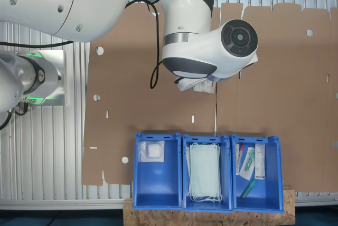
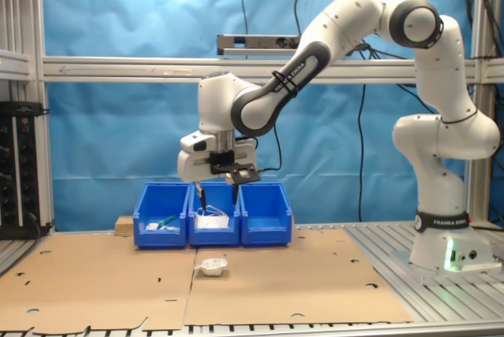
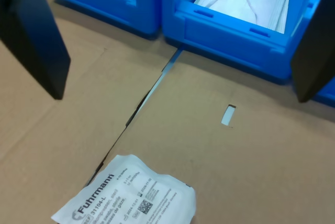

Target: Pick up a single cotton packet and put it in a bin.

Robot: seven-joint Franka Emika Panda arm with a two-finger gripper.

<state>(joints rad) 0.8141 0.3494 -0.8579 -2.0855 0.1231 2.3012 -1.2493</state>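
Note:
My gripper grips a single cotton packet by its printed paper wrapper (image 3: 131, 195) next, to put the packet in a bin.
The cotton packet (image 2: 211, 266) lies flat on the brown cardboard, a crinkly white square with grey print, close up in the wrist view (image 3: 128, 197). My gripper (image 2: 217, 188) hangs open well above it, a little nearer the bins, with nothing between its black fingers (image 3: 36, 41). In the wrist view the gripper (image 3: 178, 96) straddles bare cardboard in front of the mask bin. The bin (image 1: 156, 184) at the first exterior view's left end of the row holds one clear packet with a white pad; it is the second exterior view's right one (image 2: 265, 215).
The middle blue bin (image 1: 207, 141) holds pale green face masks, and the third bin (image 1: 274, 184) holds long thin packets. All three stand in a row at the cardboard's edge (image 1: 158, 104). The arm's wrist (image 1: 211, 52) looms over the mat's centre. Slotted aluminium table surrounds the mat.

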